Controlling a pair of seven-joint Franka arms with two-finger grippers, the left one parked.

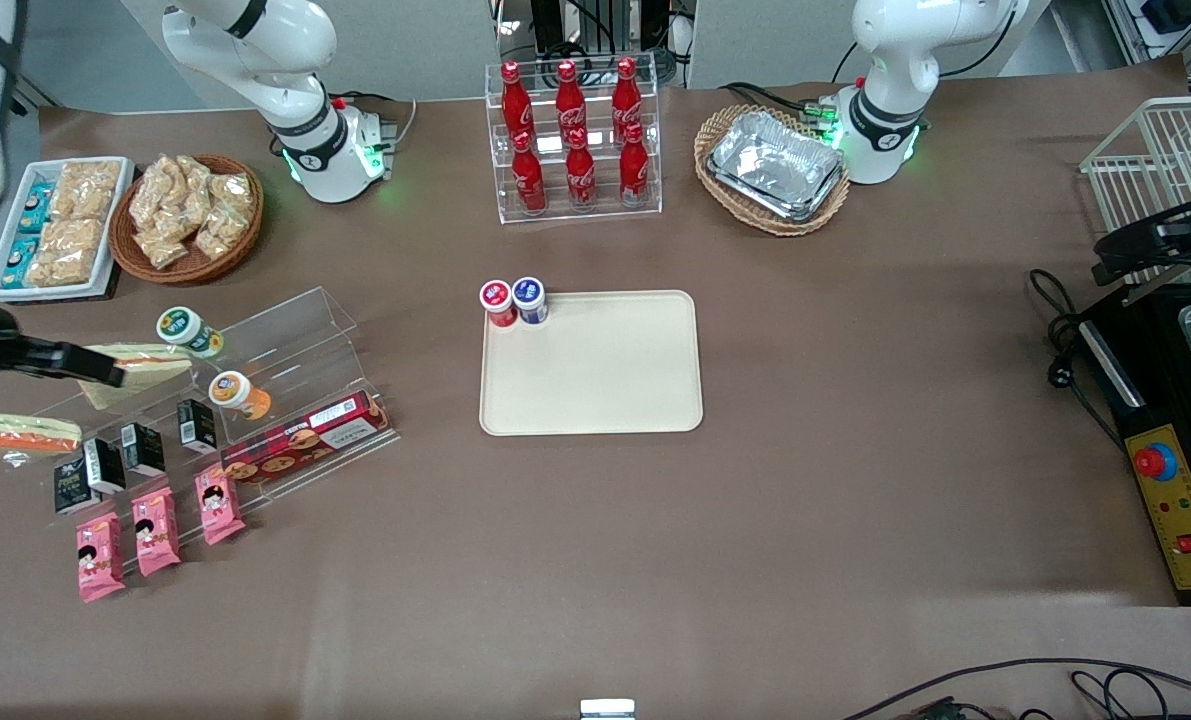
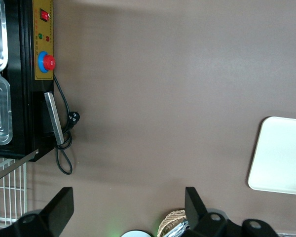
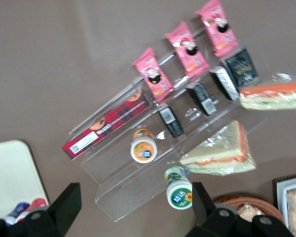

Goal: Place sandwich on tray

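My gripper grabs the wrapped sandwich with orange filling by its middle next, to place it on the cream tray.
Two wrapped wedge sandwiches lie on the clear tiered shelf at the working arm's end of the table. One sandwich sits beside a green-capped cup. The other sandwich lies nearer the front camera, at the shelf's outer end. My gripper hovers above the shelf close to the first sandwich, open and empty. The cream tray lies flat at the table's middle.
A red-capped cup and a blue-capped cup stand on the tray's corner. The shelf also holds an orange-capped cup, black cartons, a cookie box and pink packets. A snack basket, a cola rack and foil trays stand farther from the camera.
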